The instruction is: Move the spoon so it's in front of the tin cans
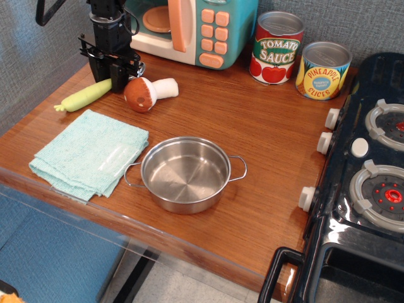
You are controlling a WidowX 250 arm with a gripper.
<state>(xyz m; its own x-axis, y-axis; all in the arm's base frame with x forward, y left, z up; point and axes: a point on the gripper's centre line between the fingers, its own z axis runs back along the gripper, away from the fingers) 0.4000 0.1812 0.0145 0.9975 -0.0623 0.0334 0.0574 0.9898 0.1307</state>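
Note:
The spoon should go in front of the tin cans, so my gripper should next grab it by its handle's end point(106, 86) beside the metal bowl.
The spoon point(85, 95) lies at the back left of the wooden table, its pale yellow-green handle pointing left. Its metal bowl is mostly hidden behind my gripper. My gripper point(111, 81) is low over the spoon's neck, where handle meets bowl, with its black fingers point(120, 81) closed on either side. It looks closed on the spoon. The tin cans stand at the back right: the Tomato Sauce can point(276, 49) and the shorter Pineapple Slices can point(322, 71). The wood in front of them is bare.
A toy mushroom point(146, 93) lies right beside the gripper. A toy microwave point(208, 28) stands behind. A steel pan point(184, 173) sits mid-table, a teal cloth point(88, 153) at the front left, and a toy stove point(372, 164) along the right edge.

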